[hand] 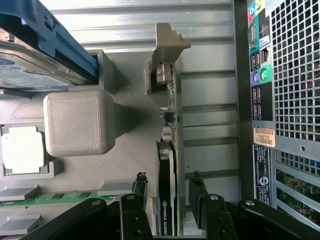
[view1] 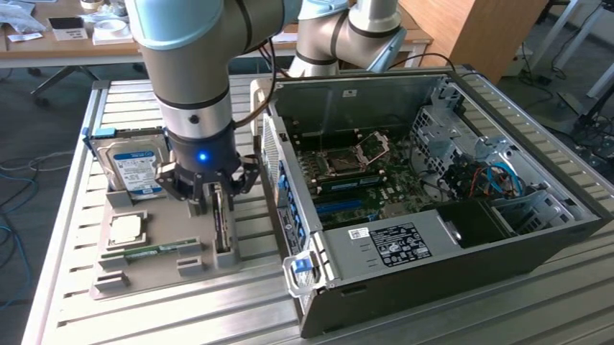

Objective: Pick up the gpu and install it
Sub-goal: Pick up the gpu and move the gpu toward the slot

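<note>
The GPU stands upright on its thin edge point(hand: 176, 130). My gripper should next grab the GPU across the flat sides of its black fan end point(hand: 167, 195).
The gpu point(view1: 223, 228) stands on edge in a slot of the grey holder tray point(view1: 154, 279), a thin black card beside the computer case. In the wrist view the gpu point(hand: 166, 200) runs away from the camera, with its silver end bracket point(hand: 167, 42) at the far end. My gripper point(view1: 216, 201) is lowered right over the card. The gripper point(hand: 169, 186) is open, with one black finger point(hand: 141, 187) on each side of the card and a small gap to each. Nothing is gripped.
The open computer case point(view1: 432, 180) lies close beside the tray, its rear port panel point(hand: 260, 75) facing the card. On the tray are a silver hard drive point(view1: 134, 169) with a blue label, a processor chip point(view1: 128, 228) and a green memory stick point(view1: 149, 251).
</note>
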You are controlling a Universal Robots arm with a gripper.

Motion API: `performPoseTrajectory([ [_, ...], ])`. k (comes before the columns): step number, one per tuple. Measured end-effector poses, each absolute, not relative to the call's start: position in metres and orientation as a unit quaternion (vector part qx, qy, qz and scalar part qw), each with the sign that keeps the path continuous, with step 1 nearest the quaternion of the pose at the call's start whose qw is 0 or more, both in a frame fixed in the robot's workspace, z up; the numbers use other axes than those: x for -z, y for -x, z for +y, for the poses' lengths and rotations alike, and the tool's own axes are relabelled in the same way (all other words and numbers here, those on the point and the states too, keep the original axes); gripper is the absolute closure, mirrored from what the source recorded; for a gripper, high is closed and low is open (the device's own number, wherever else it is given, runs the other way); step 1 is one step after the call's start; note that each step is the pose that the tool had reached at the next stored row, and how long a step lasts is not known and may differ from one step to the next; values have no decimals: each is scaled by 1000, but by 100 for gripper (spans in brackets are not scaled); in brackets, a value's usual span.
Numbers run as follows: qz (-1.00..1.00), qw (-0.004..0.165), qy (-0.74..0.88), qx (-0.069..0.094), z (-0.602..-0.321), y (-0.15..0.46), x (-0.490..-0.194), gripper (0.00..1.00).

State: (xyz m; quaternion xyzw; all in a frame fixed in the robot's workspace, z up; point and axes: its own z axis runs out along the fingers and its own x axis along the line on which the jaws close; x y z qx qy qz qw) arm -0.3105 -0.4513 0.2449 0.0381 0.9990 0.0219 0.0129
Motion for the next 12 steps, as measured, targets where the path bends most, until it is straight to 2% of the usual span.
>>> performPoseTrajectory([
  [12,999,13,-38,-22,-444,312,-235,53],
])
